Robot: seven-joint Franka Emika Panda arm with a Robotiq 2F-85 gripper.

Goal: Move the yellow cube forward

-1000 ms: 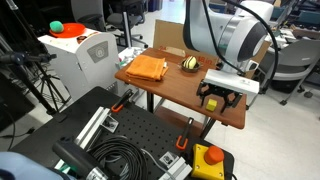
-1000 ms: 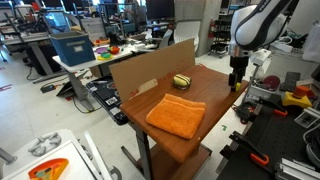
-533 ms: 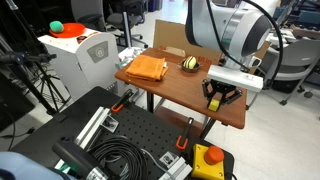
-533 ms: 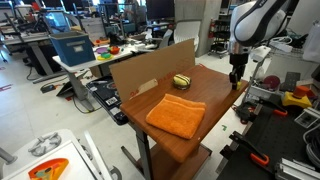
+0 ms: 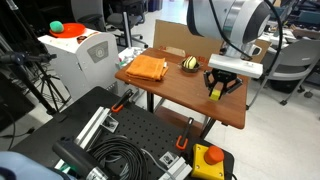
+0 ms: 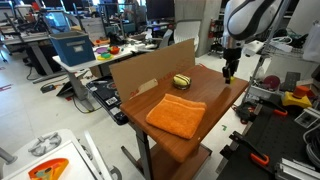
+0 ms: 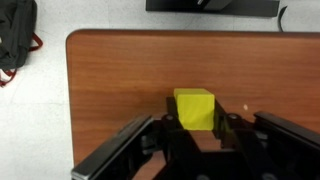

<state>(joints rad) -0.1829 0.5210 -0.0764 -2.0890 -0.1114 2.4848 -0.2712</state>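
The lower edge of the yellow cube (image 5: 217, 93) (image 7: 194, 108) hangs short of the tabletop beside the striped ball, so my gripper should keep holding the cube and move it about 17 cm outward and about 4 cm to the left before letting go.
The yellow cube (image 7: 194, 108) is a small bright block pinched between my gripper's (image 7: 197, 122) two dark fingers in the wrist view. My gripper (image 5: 218, 88) is shut on it and hangs just over the right part of the wooden table (image 5: 170, 92), with the cube (image 5: 217, 93) showing as a yellow speck between the fingers. From the opposite side the gripper (image 6: 229, 73) sits near the table's (image 6: 205, 95) far corner; the cube shows there as a small yellow speck at the fingers' lower end.
A yellow-and-dark striped ball (image 5: 190, 64) (image 6: 181, 81) and a folded orange cloth (image 5: 147, 68) (image 6: 176, 115) lie on the table. A cardboard panel (image 6: 150, 68) stands along one edge. A red stop button (image 5: 210, 157) and cables sit on the floor platform.
The jaws have shut on the yellow cube. The gripper has since risen slightly and shifted across the table with the cube in it.
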